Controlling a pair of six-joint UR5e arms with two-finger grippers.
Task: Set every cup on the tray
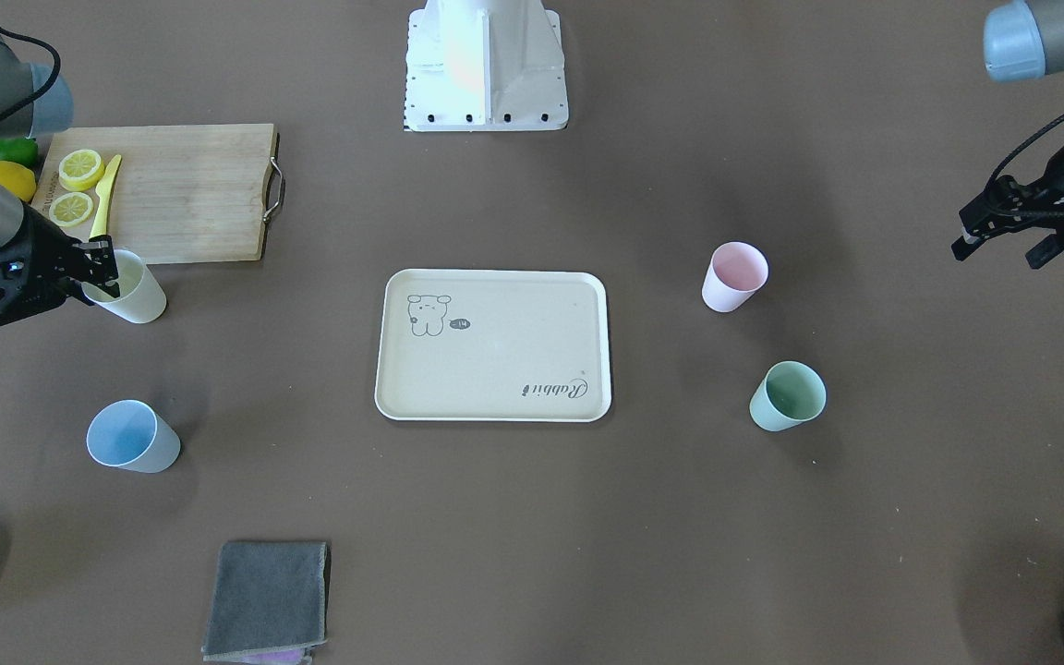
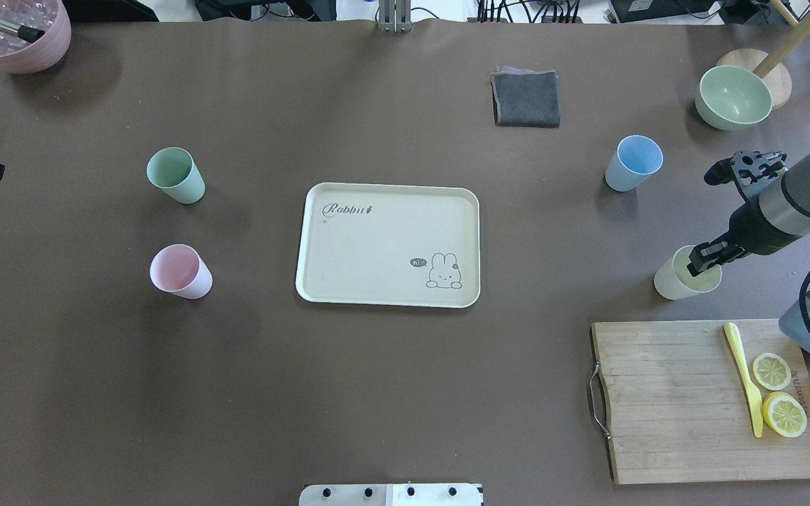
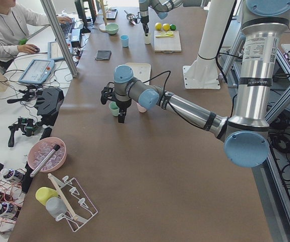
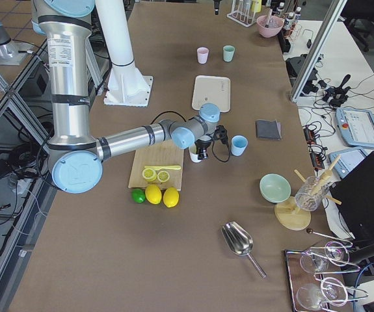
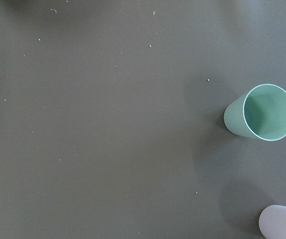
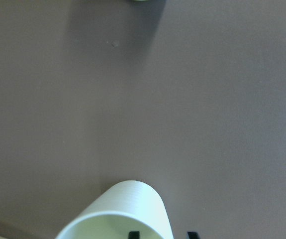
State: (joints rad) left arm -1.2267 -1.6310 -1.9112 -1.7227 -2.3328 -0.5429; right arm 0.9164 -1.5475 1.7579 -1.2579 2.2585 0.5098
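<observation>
My left gripper grabs the pale pink cup by its rim (image 1: 717, 253) next, to get the cup onto the cream tray (image 1: 495, 360).
The cream tray (image 1: 495, 360) lies bare at the table's middle. The pale yellow cup (image 1: 137, 294) stands upright next to the cutting board. My right gripper (image 1: 100, 270) is at its rim; the right wrist view shows one fingertip (image 6: 133, 234) inside the cup (image 6: 128, 209) and one outside, with a gap, so open. The light blue cup (image 1: 132, 437) stands apart from it. The pale pink cup (image 1: 733, 275) and mint green cup (image 1: 787, 396) stand on the tray's other side. My left gripper (image 1: 1003, 251) hangs open and empty, raised beside them.
A wooden cutting board (image 1: 181, 189) with lemon slices and a yellow knife lies behind the yellow cup. A grey cloth (image 1: 266, 600), a pale green bowl (image 2: 733, 97) and a mauve pot (image 2: 15, 35) sit along the near edge.
</observation>
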